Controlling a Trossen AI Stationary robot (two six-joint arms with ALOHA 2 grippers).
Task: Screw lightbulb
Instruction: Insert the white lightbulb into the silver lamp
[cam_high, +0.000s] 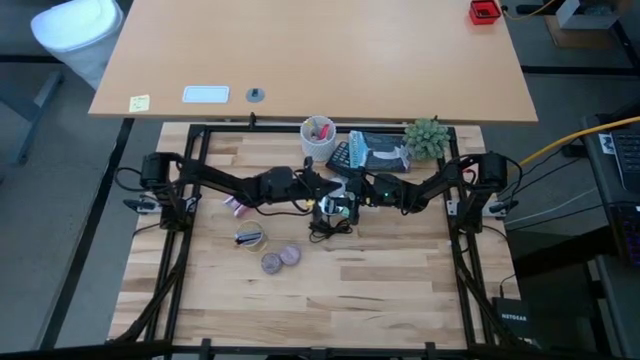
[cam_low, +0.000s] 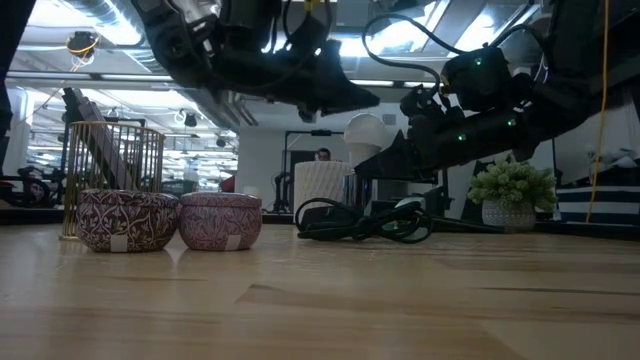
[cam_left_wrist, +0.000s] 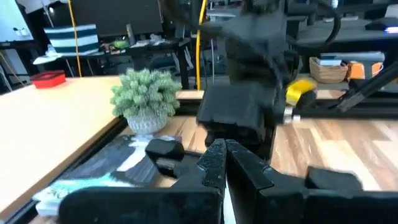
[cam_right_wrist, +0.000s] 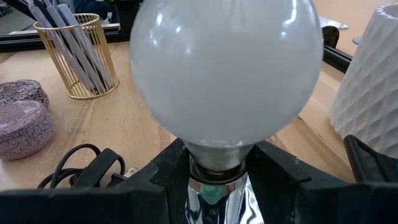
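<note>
The screw base sits inside the chrome socket's rim in the right wrist view, so my right gripper should open next and the lightbulb will stand in place.
The lightbulb (cam_right_wrist: 225, 74), white and round with a silvery screw base (cam_right_wrist: 214, 194), shows in the low view (cam_low: 365, 133) above the table's middle. My right gripper (cam_right_wrist: 217, 169) is shut on it, reaching in from the table's right (cam_high: 348, 200). My left gripper (cam_left_wrist: 224, 158) is shut and reaches in from the left (cam_high: 318, 192). Its tips (cam_low: 352, 98) stand just above and beside the bulb's top; whether they touch it I cannot tell. My right gripper pinches the bulb's narrow neck (cam_right_wrist: 214, 163), where the glass meets the metal base, between its two fingers (cam_right_wrist: 163, 173). The fingers come slanting down from the table's right. The glass globe sticks out beyond the fingertips, and the bulb stands in the socket of the silver lamp on the table.
A black cord (cam_low: 365, 222) lies coiled beside the lamp. Two purple tins (cam_low: 125, 220) (cam_low: 220, 220) and a gold wire pen holder (cam_low: 115, 165) stand nearer the left. A white patterned cup (cam_high: 318, 140), a dark packet (cam_high: 370, 152) and a small plant (cam_high: 427, 138) line the far edge.
</note>
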